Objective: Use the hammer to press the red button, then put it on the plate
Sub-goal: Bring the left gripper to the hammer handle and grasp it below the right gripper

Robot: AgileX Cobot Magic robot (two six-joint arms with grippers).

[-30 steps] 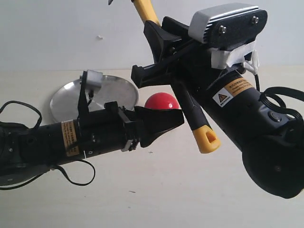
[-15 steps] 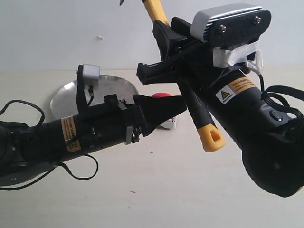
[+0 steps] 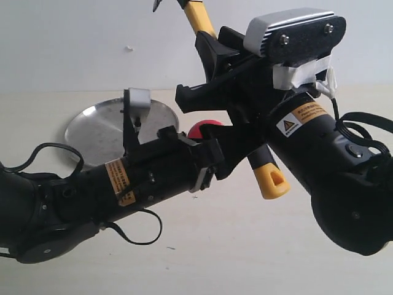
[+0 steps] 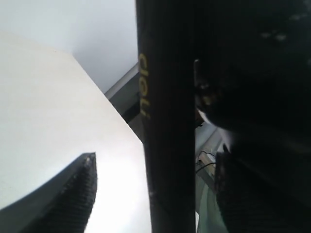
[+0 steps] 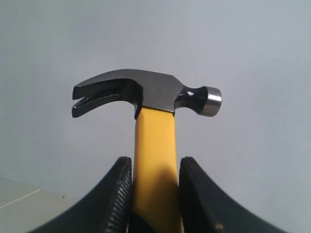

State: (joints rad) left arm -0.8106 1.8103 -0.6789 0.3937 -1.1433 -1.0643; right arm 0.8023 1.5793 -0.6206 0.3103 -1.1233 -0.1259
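My left gripper needs to press the red button (image 3: 201, 129) with the hammer, so it should grab the hammer by its black handle (image 3: 260, 157) next.
My right gripper (image 3: 206, 66) holds the hammer (image 3: 270, 178) up in the air, tilted, with the yellow end low and the head out of the top of the exterior view. In the right wrist view the dark steel head (image 5: 146, 92) stands above the jaws, and the right gripper (image 5: 154, 194) is shut on the yellow shaft. My left gripper (image 3: 236, 147) is open, with the black "deli" handle (image 4: 165, 121) between its fingers (image 4: 73, 194) and a gap on each side. The red button (image 3: 201, 129) peeks out behind the left arm. The plate (image 3: 101, 129) lies at the back left.
The pale table top (image 3: 245, 246) stretches under both arms, with a light wall behind it. A black cable (image 3: 132, 230) loops from the left arm.
The left arm has moved up and to the right, and its open jaws now stand around the hammer's black handle, hiding most of the red button. The right arm and hammer barely moved.
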